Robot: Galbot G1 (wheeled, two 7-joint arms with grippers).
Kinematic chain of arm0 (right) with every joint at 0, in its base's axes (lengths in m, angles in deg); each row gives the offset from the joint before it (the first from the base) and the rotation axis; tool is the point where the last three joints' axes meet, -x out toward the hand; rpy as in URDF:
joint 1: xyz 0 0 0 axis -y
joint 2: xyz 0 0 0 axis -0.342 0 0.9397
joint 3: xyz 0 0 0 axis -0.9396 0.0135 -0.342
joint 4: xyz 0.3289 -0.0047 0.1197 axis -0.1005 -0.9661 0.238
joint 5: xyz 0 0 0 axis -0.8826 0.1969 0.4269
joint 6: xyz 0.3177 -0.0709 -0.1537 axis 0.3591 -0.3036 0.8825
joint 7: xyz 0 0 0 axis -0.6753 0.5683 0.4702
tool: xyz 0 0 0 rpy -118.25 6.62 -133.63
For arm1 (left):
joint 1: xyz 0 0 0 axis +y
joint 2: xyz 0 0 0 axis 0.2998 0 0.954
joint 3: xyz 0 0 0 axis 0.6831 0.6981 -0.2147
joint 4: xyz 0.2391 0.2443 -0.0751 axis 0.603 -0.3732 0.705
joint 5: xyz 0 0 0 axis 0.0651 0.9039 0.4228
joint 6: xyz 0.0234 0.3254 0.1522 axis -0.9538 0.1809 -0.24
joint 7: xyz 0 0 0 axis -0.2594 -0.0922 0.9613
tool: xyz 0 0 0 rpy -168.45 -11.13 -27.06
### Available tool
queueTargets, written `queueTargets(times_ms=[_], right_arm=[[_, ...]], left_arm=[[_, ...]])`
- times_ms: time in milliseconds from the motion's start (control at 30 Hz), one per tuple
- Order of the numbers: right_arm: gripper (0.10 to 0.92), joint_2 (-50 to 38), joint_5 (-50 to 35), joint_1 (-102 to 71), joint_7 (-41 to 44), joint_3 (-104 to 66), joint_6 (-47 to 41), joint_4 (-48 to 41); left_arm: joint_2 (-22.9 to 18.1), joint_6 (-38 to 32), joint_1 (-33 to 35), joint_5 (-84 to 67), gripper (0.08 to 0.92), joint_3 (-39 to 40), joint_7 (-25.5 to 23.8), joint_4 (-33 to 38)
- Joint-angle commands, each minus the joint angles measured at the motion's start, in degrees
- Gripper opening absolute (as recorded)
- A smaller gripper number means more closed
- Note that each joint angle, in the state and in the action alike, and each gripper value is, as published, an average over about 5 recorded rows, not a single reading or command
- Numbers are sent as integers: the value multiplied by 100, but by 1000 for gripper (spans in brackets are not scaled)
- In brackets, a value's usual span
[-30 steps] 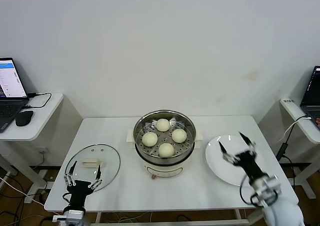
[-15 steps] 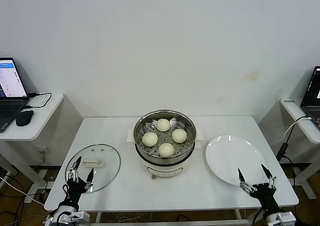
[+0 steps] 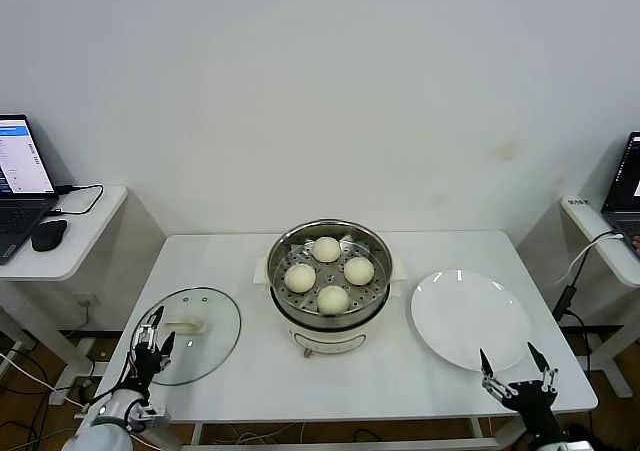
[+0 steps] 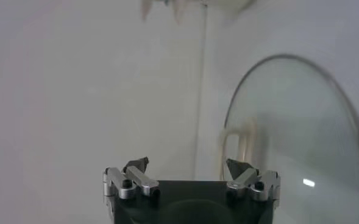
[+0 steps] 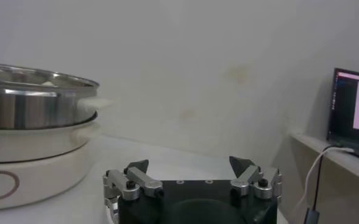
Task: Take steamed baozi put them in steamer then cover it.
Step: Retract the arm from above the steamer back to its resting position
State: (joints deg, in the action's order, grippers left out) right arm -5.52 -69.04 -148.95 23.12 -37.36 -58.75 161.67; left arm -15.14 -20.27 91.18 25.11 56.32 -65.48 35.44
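Note:
The glass lid needs to cover the steamer full of baozi [image 3: 327,271]. My left gripper will pick up the lid by its cream handle [image 3: 184,324] next.
Several cream-white baozi [image 3: 327,271] sit in the shiny steel steamer [image 3: 372,243] on its cream pot base at the table's middle. The steamer also shows in the right wrist view [image 5: 36,97]. The glass lid [image 3: 215,343] with a cream handle [image 3: 184,324] lies flat on the table's left side; it also shows in the left wrist view [image 4: 295,140]. My left gripper [image 3: 150,337] is open and empty at the lid's near-left edge. My right gripper [image 3: 517,367] is open and empty at the table's front right, just off the plate.
An empty white plate [image 3: 470,317] lies right of the steamer. Side desks stand at far left with a laptop [image 3: 18,171] and mouse [image 3: 47,235], and at far right with another laptop [image 3: 626,183] and cables.
My right gripper has dropped from over the plate to the table's front right edge. My left gripper has shifted left and slightly back along the lid's near edge.

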Motion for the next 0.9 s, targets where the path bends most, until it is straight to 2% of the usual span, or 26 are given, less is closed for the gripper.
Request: queueTargets(times_ms=[33, 667, 900], right_arm=[[823, 167, 15, -150, 28, -67, 37, 52], [823, 275, 231, -83, 34, 167, 122, -180], [823, 271, 292, -89, 38, 225, 146, -210]], left_arm=[[126, -33, -745, 307, 823, 162, -45, -766], [35, -159, -1169, 76, 823, 447, -120, -1100], [-50, -256, -1345, 86, 823, 494, 1, -1364]])
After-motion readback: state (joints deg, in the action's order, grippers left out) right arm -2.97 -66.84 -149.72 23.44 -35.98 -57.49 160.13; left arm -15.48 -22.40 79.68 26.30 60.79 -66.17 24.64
